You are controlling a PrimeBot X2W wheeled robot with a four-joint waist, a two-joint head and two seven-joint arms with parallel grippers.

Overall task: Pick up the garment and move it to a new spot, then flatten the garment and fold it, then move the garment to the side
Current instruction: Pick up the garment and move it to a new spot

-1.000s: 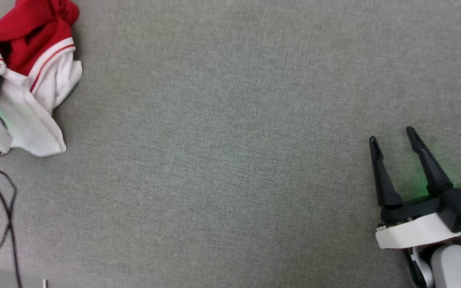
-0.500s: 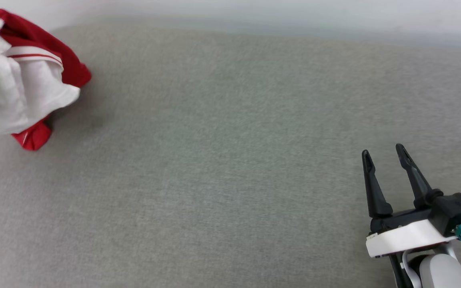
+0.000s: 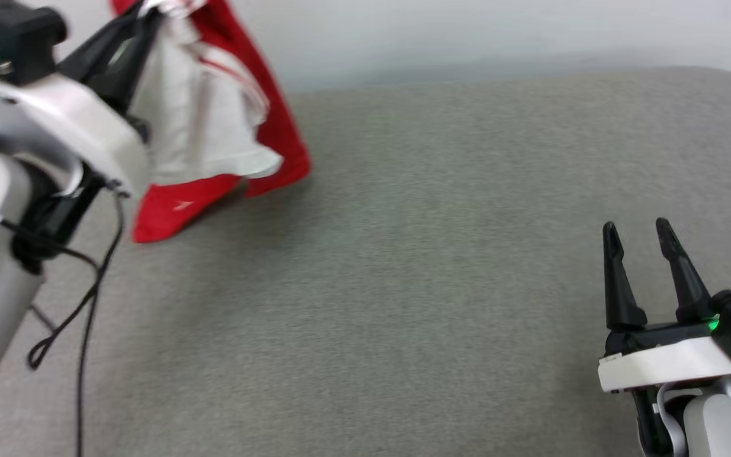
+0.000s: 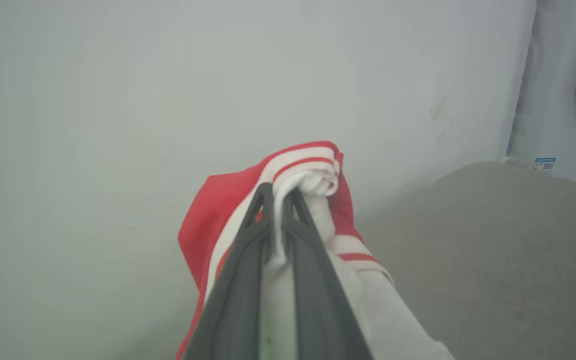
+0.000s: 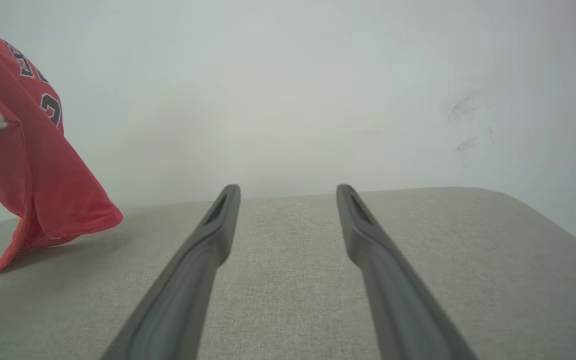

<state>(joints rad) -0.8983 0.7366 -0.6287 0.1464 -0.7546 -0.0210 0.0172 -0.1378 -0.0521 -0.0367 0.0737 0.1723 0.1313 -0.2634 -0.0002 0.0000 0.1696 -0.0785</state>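
Observation:
My right gripper grabs the garment by its red bottom hem (image 3: pixel 166 219) (image 5: pixel 82 231) next, to spread the bunched garment flat for folding.
The garment (image 3: pixel 213 127), red with white sleeves and striped trim, hangs bunched from my left gripper (image 3: pixel 143 16) at the upper left of the head view. Its lower red hem touches the grey surface. In the left wrist view my left gripper (image 4: pixel 280 192) is shut on a white fold of the garment (image 4: pixel 208 225) beside the striped trim. From the right wrist view the garment (image 5: pixel 33 165) hangs at the far left with part of its black lettering showing. My right gripper (image 3: pixel 638 231) stands open and empty low at the right, well away from the cloth, with its fingers (image 5: pixel 208 240) spread over the surface.
The grey fabric-covered table (image 3: pixel 403 285) runs to a pale wall behind it, with a rounded far-right corner. A black cable (image 3: pixel 86 298) dangles from my left arm. A white appliance (image 4: pixel 568 100) with a dark round part stands past the table's right end.
The head camera has tilted up. My left gripper has raised the garment from a heap at the left and carried it inward, so it hangs. The right gripper stays open.

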